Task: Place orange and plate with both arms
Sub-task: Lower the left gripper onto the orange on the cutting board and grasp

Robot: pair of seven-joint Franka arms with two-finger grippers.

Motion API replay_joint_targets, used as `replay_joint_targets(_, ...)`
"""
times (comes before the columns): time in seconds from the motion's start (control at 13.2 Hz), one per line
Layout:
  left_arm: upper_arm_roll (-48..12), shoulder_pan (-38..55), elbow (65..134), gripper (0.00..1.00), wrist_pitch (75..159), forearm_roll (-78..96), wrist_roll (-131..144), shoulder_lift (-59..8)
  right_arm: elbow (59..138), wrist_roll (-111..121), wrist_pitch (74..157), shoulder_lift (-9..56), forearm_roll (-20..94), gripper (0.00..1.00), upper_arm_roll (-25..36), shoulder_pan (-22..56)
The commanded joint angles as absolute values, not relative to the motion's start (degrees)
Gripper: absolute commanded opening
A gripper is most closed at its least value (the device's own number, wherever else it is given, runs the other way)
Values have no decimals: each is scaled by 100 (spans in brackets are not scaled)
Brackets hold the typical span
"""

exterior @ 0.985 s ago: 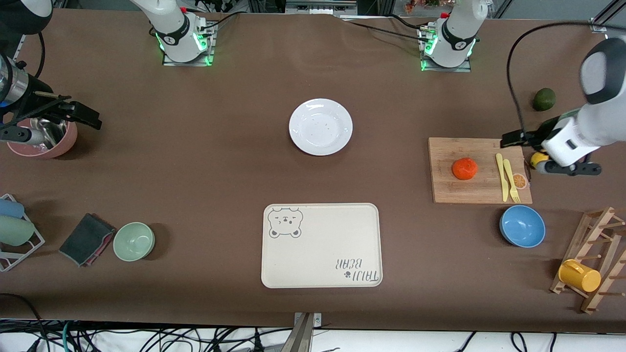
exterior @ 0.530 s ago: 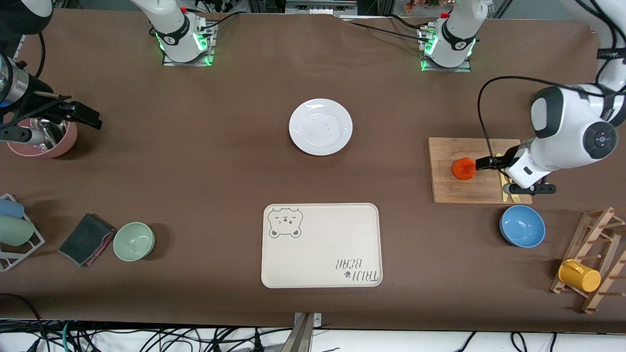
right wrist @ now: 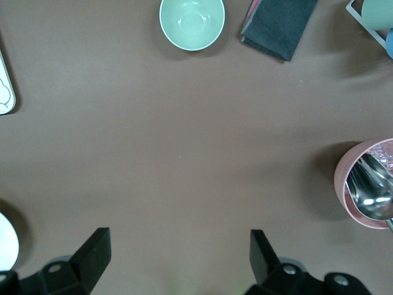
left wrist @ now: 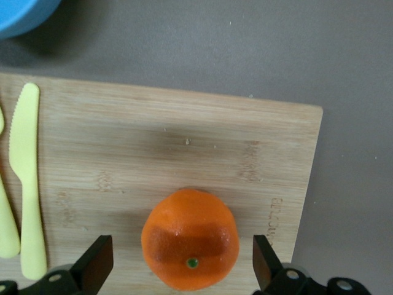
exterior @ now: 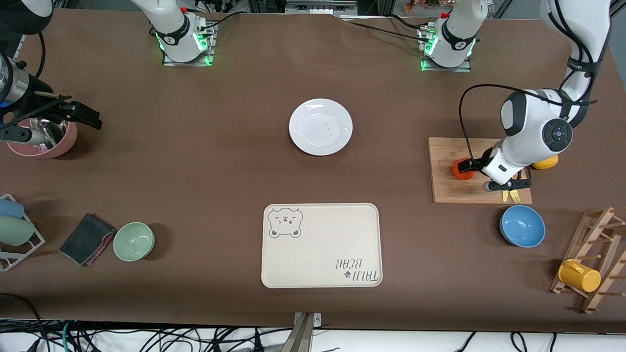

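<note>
The orange point(exterior: 460, 169) bulges out past my left gripper's fingers above the cutting board point(exterior: 445, 188). My left gripper needs to go lower before it closes on the fruit.
The orange point(exterior: 460, 169) sits on a wooden cutting board point(exterior: 445, 188) toward the left arm's end of the table. My left gripper point(exterior: 470, 165) is just over it, open, with one jaw on each side of the fruit and a gap on both sides. The left wrist view shows the orange point(left wrist: 190, 236) between the fingers of the left gripper point(left wrist: 183, 267). The white plate point(exterior: 320, 105) lies empty at the table's middle. My right gripper point(exterior: 80, 115) waits open and empty over the brown table beside a pink bowl with utensils; its wrist view point(right wrist: 178, 258) shows bare table.
A beige bear tray point(exterior: 320, 244) lies nearer the camera than the plate. A yellow knife point(left wrist: 27, 178) lies on the board, and a blue bowl point(exterior: 522, 226), a lemon point(exterior: 546, 163) and a wooden rack with a yellow mug point(exterior: 579, 275) are around it. A green bowl point(exterior: 134, 241), dark cloth point(exterior: 85, 238) and pink bowl point(exterior: 46, 142) sit toward the right arm's end.
My left arm has brought its open gripper down over the orange. The right arm has not moved.
</note>
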State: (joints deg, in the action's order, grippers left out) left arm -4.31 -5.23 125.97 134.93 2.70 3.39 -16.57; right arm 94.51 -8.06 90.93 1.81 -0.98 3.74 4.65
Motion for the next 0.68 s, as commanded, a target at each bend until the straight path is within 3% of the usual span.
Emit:
replay_joint_targets(0.0,-431,-510,12700,100,13597,334,431,-1696,9475,-861,9062,123,-114,100,343,457)
replay_joint_targets(0.53,-448,-501,12683,100,13843,369,431,-1977,9475,-861,9062,132,-114,100,343,457)
replay_joint_targets(0.61,-448,-501,12674,93,13834,369,439,-1986,9475,-861,9062,132,-114,100,343,448)
